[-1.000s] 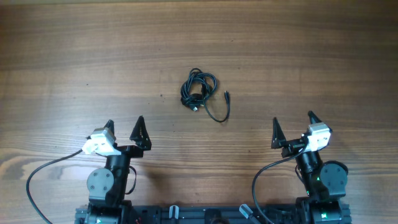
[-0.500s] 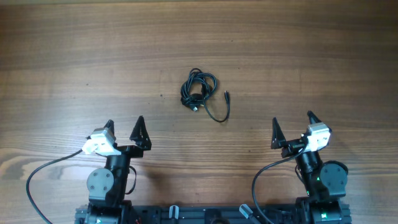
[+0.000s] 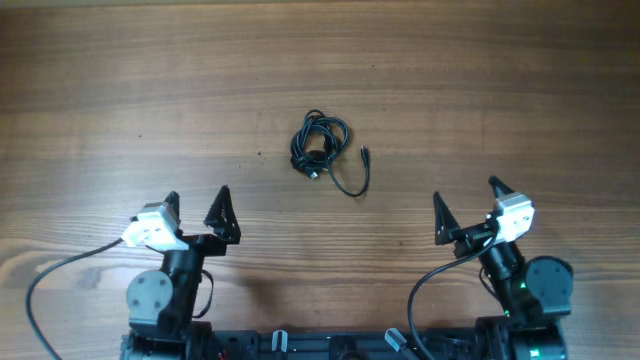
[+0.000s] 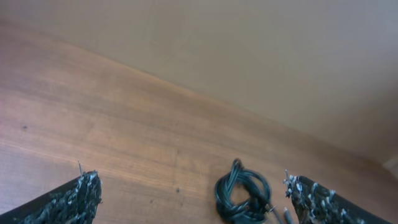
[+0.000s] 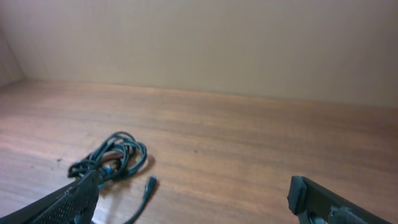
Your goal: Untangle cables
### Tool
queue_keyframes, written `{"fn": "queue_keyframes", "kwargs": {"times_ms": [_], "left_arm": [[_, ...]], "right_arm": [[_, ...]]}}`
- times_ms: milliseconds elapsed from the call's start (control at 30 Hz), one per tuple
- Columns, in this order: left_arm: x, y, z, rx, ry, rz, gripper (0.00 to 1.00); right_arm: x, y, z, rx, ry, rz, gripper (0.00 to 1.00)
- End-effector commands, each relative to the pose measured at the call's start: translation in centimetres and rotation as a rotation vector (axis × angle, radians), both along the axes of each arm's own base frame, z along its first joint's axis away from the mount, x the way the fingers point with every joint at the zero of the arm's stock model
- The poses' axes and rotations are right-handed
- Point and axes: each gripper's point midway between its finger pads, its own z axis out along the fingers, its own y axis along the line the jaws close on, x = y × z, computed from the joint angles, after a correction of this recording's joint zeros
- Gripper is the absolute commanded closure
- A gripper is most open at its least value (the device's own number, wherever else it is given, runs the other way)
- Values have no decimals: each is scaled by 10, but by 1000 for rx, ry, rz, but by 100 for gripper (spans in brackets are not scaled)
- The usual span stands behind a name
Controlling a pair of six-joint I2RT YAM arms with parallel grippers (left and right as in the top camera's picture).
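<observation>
My left gripper should next grab the coiled cables by the outer loop [image 3: 299, 147] opposite the loose plug [image 4: 222, 192]. The rest then stays free to untangle.
The cables [image 3: 320, 145] lie as one small black coiled bundle in the middle of the wooden table, with a loose end curving right to a small plug [image 3: 365, 153]. The bundle also shows in the left wrist view [image 4: 242, 194] and in the right wrist view [image 5: 115, 158]. My left gripper [image 3: 195, 205] is open and empty, near the front left, well short of the bundle. My right gripper [image 3: 465, 198] is open and empty at the front right, also apart from it.
The wooden table [image 3: 500, 90] spreads around the bundle. Thick black arm wires [image 3: 60, 275] loop from the bases at the front edge. A pale wall stands behind the table in both wrist views.
Both arms have shifted slightly: the left gripper a little left, the right gripper a little up and left. The cables have not moved.
</observation>
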Motion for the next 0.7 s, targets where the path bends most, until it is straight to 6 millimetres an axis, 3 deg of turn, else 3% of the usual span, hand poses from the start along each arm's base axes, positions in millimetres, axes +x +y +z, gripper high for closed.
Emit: {"fn": "queue_keyframes", "kwargs": {"times_ms": [0, 167, 333, 567, 667], "left_arm": [[1, -2, 39, 15, 2, -13, 0], [12, -4, 71, 25, 124, -18, 0], [46, -18, 113, 23, 278, -81, 0], [97, -35, 123, 11, 632, -148, 0], [125, -53, 120, -28, 685, -229, 0]], "right_arm": [[1, 10, 38, 9, 7, 57, 0], [14, 21, 71, 14, 101, 116, 0], [31, 32, 88, 29, 257, 177, 0], [50, 43, 99, 55, 476, 230, 0], [59, 45, 105, 63, 559, 238, 0]]}}
